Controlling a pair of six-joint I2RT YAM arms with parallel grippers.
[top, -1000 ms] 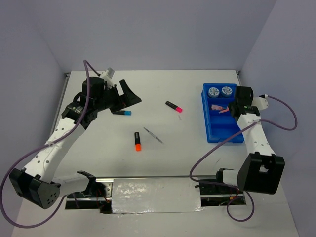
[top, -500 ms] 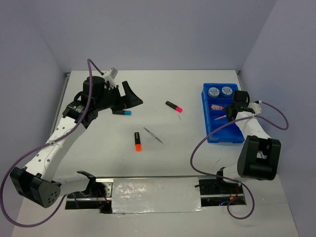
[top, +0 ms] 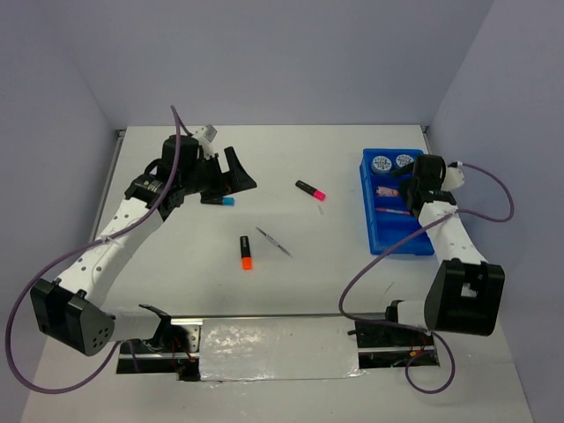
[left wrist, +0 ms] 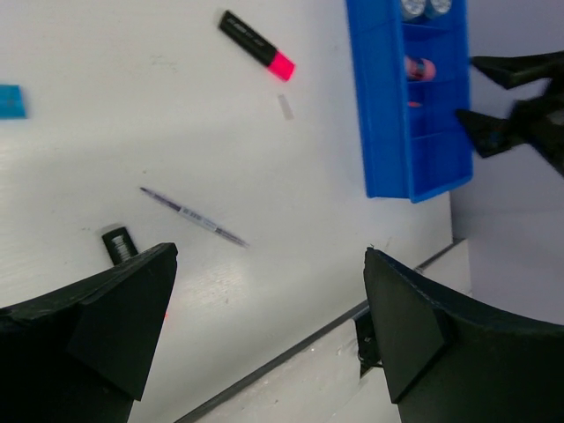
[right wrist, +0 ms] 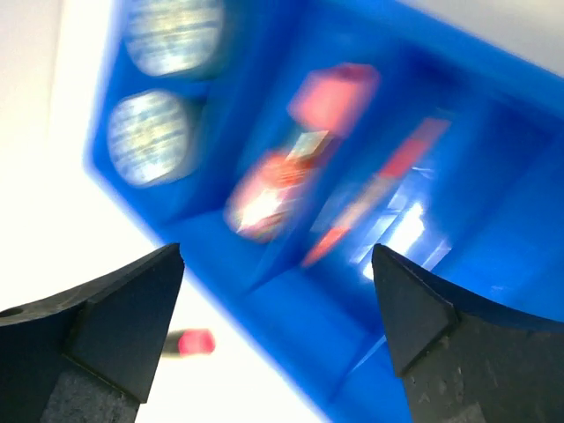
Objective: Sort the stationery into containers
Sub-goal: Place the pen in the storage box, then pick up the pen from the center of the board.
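I should next grab the grey pen around its middle [top: 274, 241] with my right gripper. The pointed tip then stays free for the cap to go on.
The blue tray [top: 398, 231] stands at the right. Two patterned discs [top: 392, 162] fill its far compartment, a pink case [top: 385, 189] lies in front of them, and a thin pink pen [top: 392, 211] rests in the middle. My right gripper [top: 407, 187] hovers open over the tray, nothing between its fingers; its wrist view shows the discs [right wrist: 145, 137], case [right wrist: 291, 150] and pen [right wrist: 374, 189], blurred. My left gripper [top: 231, 181] is open above the blue-ended marker [top: 218, 201]. On the table lie the pink-ended marker [top: 310, 189], the orange-ended marker [top: 246, 252] and a grey pen [top: 273, 241].
Grey walls close in the table at the left, far and right sides. The tray's near compartments [top: 407, 242] hold nothing. A metal strip [top: 278, 348] runs along the near edge between the arm bases.
My right gripper has opened and let go of the pink pen, which now lies in the tray. My left arm has shifted a little to the right.
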